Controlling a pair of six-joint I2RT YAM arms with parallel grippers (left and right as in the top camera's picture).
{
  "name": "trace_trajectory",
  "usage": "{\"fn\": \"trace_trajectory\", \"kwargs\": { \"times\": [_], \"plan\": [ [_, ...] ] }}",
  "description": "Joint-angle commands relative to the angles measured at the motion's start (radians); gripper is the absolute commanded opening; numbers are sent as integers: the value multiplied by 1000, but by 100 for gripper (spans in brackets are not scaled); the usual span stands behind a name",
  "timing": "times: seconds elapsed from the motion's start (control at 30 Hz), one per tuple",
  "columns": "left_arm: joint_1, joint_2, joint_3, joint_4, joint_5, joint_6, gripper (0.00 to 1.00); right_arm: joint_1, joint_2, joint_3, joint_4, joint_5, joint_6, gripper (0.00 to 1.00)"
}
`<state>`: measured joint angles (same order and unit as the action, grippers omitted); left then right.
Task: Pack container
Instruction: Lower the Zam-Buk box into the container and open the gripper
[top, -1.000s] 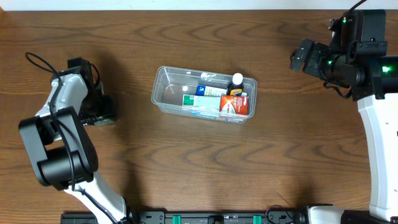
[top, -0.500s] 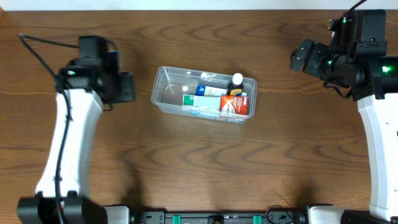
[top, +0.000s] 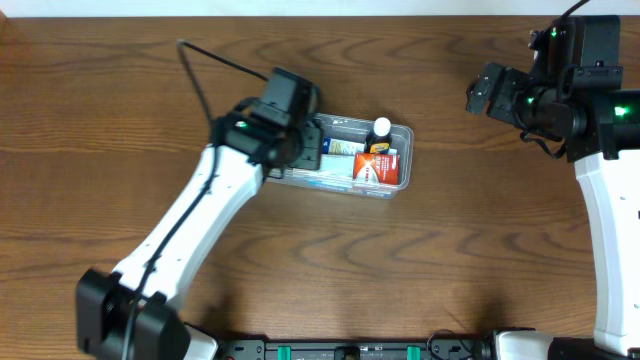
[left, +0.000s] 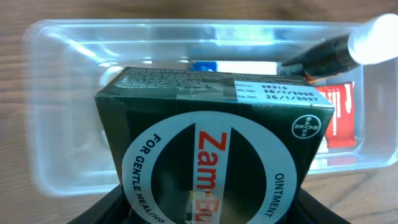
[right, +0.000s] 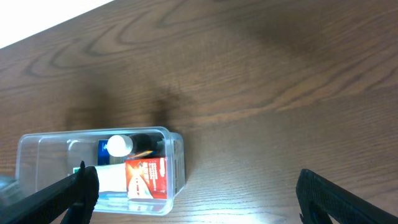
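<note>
The robot's left gripper should keep holding the ointment box until it is about 7 cm farther to the right and about 6 cm lower, because the box would fall from high, short of the orange-red box (top: 378, 168), if the gripper opened now.
The clear plastic container (top: 400, 190) sits at the table's middle; it also shows in the left wrist view (left: 50, 112) and the right wrist view (right: 177, 152). It holds an orange-red box (top: 378, 168), a dark bottle with a white cap (top: 381, 128) and white-blue boxes (top: 340, 148). My left gripper (top: 305, 148) is over the container's left half, shut on a dark green Zam-Buk ointment box (left: 211, 143). My right gripper (right: 198, 199) is open and empty, raised at the far right, away from the container.
The wooden table (top: 330, 280) surrounds the container. My right arm (top: 600, 180) stands along the right edge. My left arm (top: 190, 230) stretches across the left middle of the table.
My left arm has swung from the table's left side to over the container's left half, carrying the ointment box. The right arm has not moved.
</note>
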<state>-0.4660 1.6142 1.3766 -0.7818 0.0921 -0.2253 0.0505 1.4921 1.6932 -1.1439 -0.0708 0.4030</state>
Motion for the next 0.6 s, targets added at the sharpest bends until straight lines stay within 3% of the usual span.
{"fn": "trace_trajectory", "kwargs": {
  "times": [0.0,0.5,0.57],
  "plan": [
    [-41,60,13,22,-2,-24,43,-5,-8,8,-1,3,11,99],
    [-139,163,13,81,-1,-28,45,-5,-8,8,-1,3,11,99],
    [-140,170,13,80,6,-36,55,-5,-8,8,-1,3,11,99]
  ]
}}
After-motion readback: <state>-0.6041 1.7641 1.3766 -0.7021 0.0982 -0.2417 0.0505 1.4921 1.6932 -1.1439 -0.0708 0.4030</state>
